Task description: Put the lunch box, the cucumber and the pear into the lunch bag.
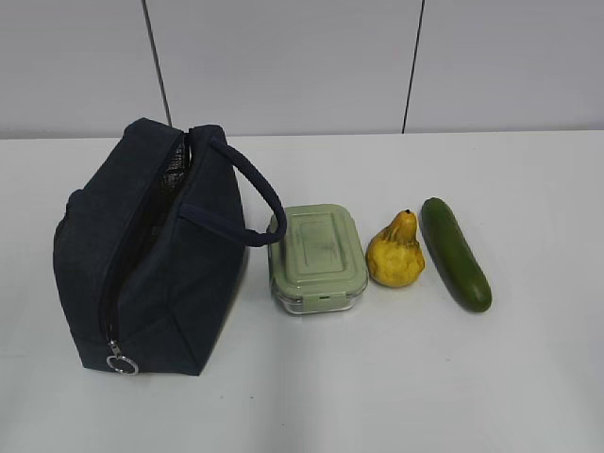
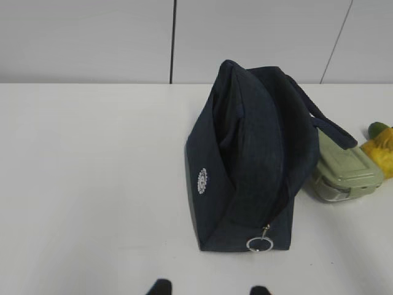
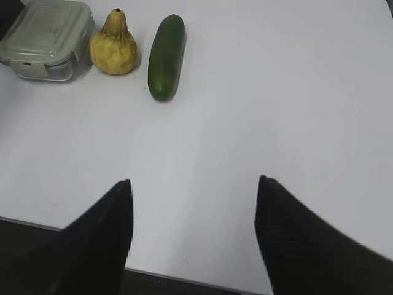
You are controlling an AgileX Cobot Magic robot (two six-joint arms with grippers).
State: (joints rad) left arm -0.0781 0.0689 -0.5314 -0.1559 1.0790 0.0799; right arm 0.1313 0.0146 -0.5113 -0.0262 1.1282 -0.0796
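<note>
The lunch bag [image 1: 156,250] is slack cloth. My left gripper will next grab it by the standing edge away from the lunch box.
The dark navy lunch bag [image 1: 156,250] stands at the left of the table, its zipper partly open, with a silver ring pull [image 1: 122,362] at the near end and the loop handle [image 1: 247,203] hanging toward the lunch box [image 1: 318,257]. The lunch box has a sage-green lid. Right of it lie the yellow pear [image 1: 395,252] and the dark green cucumber [image 1: 456,253]. My left gripper [image 2: 210,287] is open, just short of the bag [image 2: 252,160] and its ring [image 2: 260,244]. My right gripper [image 3: 193,184] is open over bare table, well short of the cucumber [image 3: 166,57], pear [image 3: 113,44] and lunch box [image 3: 46,38]. Neither gripper shows in the exterior view.
The white table [image 1: 528,377] runs back to a grey panelled wall [image 1: 302,57]. Its near edge [image 3: 184,278] lies under my right gripper. The lunch box [image 2: 344,175] and pear [image 2: 381,150] peek out right of the bag in the left wrist view.
</note>
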